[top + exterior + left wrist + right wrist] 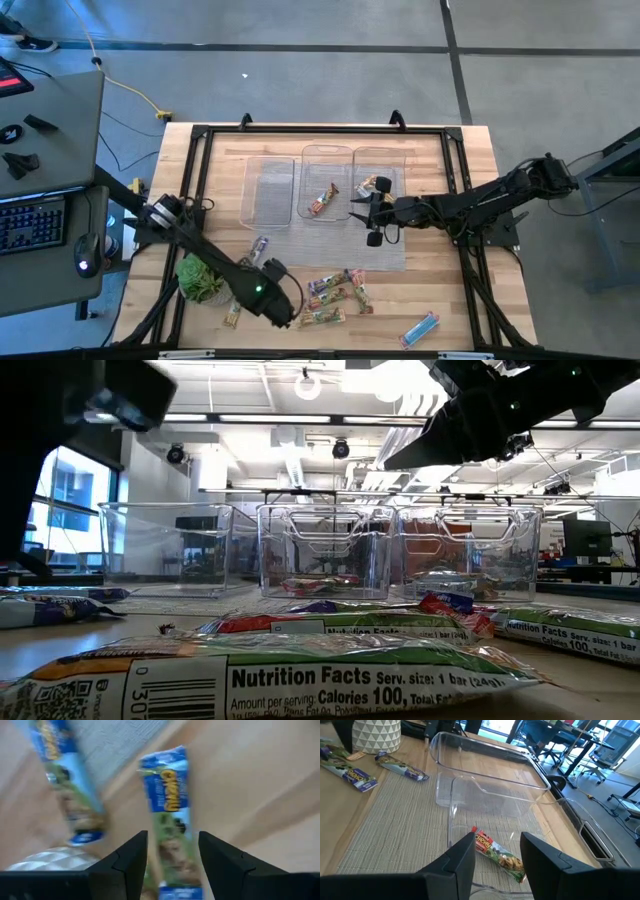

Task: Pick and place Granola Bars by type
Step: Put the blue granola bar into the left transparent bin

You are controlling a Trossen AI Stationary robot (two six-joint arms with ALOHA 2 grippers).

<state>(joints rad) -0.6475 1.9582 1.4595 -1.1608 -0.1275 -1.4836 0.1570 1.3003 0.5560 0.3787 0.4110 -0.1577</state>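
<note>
Next, my left gripper grabs the blue granola bar by its wrapper's middle [174, 832], to sort it by type into an empty clear tray.
My left gripper [280, 305] points down near the table's front edge, open. Its fingers [135, 860] stand either side of a blue granola bar [167, 805] that lies flat on the wood below, untouched. A second blue bar [70, 795] lies half on the mat's corner [258, 247]. Several more bars lie in a cluster [335, 292], and a blue one [420, 327] lies alone at the front right. My right gripper [497, 840] hovers open above the right tray, pointing toward the middle tray [327, 150], where a red bar [497, 854] lies. Another bar [376, 185] lies in the right tray [380, 151].
A leafy plant [200, 280] in a patterned white pot [375, 735] stands under my left arm. A clear tray [268, 160] stands at the left of the row. A grey mat [330, 245] lies under the trays. Black frame rails [200, 170] border the table.
</note>
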